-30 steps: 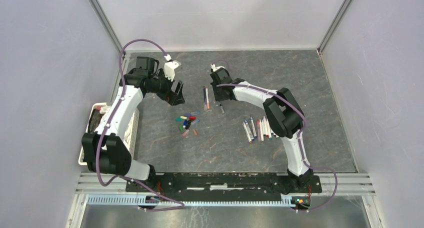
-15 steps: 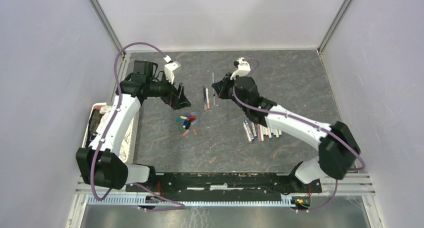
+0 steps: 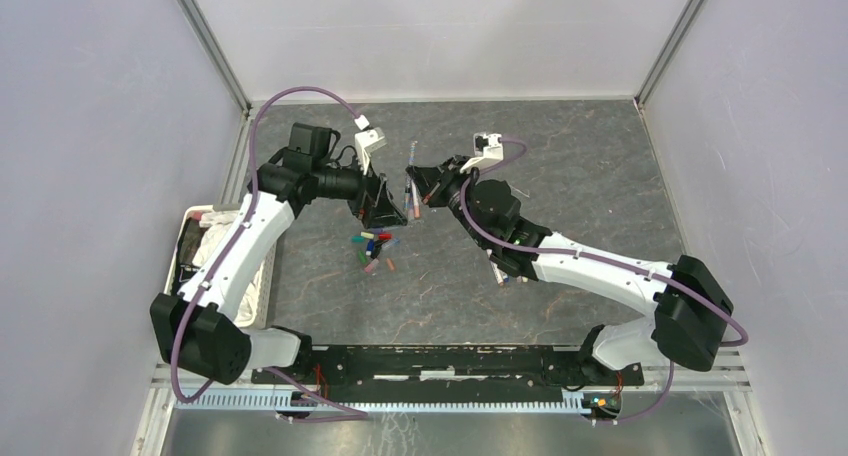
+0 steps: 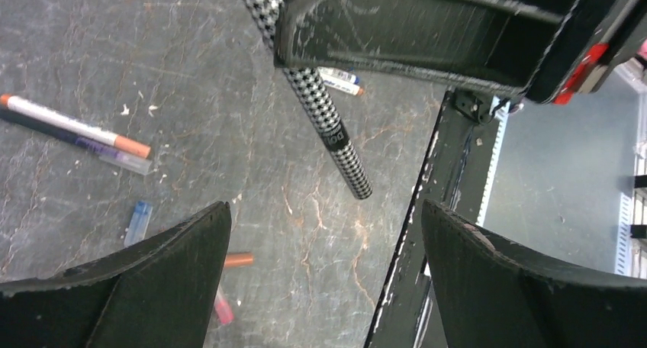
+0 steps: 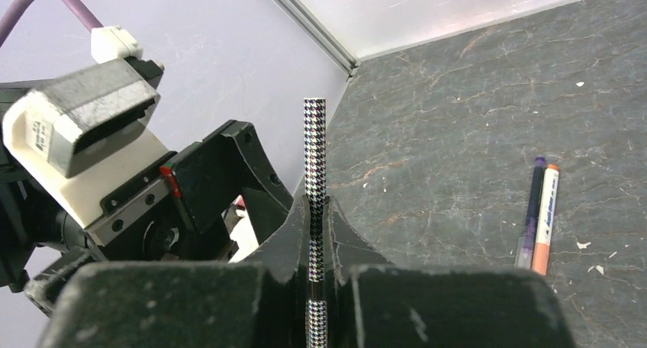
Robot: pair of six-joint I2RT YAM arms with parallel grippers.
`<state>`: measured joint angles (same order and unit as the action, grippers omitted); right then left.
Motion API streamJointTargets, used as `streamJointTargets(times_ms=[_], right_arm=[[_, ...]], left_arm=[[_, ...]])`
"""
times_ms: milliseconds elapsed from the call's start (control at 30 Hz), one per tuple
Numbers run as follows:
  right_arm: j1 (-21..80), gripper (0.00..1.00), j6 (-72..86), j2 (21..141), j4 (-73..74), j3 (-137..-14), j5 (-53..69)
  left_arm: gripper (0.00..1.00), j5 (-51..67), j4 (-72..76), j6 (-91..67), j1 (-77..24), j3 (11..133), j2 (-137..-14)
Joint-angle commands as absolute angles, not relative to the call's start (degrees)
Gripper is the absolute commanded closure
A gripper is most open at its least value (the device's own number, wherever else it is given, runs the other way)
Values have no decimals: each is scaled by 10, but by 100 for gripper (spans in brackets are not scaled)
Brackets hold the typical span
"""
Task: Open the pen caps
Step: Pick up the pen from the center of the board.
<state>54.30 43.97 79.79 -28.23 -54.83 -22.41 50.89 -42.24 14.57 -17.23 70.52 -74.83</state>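
Observation:
My left gripper needs to grab the houndstooth pen's loose end [image 3: 408,189] [image 4: 350,166] next. That leaves the rest of the pen free for my right gripper to regrip it and take the cap off.
My right gripper [image 5: 315,211] is shut on a thin black-and-white houndstooth pen [image 5: 314,146] and holds it above the table, pointing at my left gripper [image 3: 390,214]. In the left wrist view the pen [image 4: 329,127] sticks out above and ahead of my left gripper [image 4: 324,279], whose jaws are wide open and empty. In the top view my right gripper [image 3: 420,184] faces the left one, a short gap apart. Loose pen caps [image 3: 373,246] lie in a small pile below them; a blue cap [image 4: 137,222], a brown cap [image 4: 238,259] and a pink cap [image 4: 223,308] show.
An orange-ended pen [image 5: 547,218] and a purple pen [image 5: 534,211] lie side by side on the dark mat. More pens [image 3: 500,268] lie mostly under my right arm. A white basket [image 3: 190,266] stands at the left edge.
My right arm has lifted the houndstooth pen off the table and swung it left. My left gripper has moved right to face it, still open.

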Motion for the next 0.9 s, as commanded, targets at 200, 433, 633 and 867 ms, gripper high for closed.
streamJointTargets(times_ms=[200, 433, 633, 867], right_arm=[[550, 100, 454, 784, -340, -542, -263], [550, 100, 457, 790, -352, -540, -261], [550, 100, 472, 797, -362, -538, -253], [550, 100, 483, 800, -359, -532, -247]], left_arm=[[12, 573, -297, 42, -177, 680, -724], [32, 569, -260, 27, -182, 668, -736], [40, 582, -249, 29, -183, 667, -752], [58, 580, -251, 46, -184, 667, -761]])
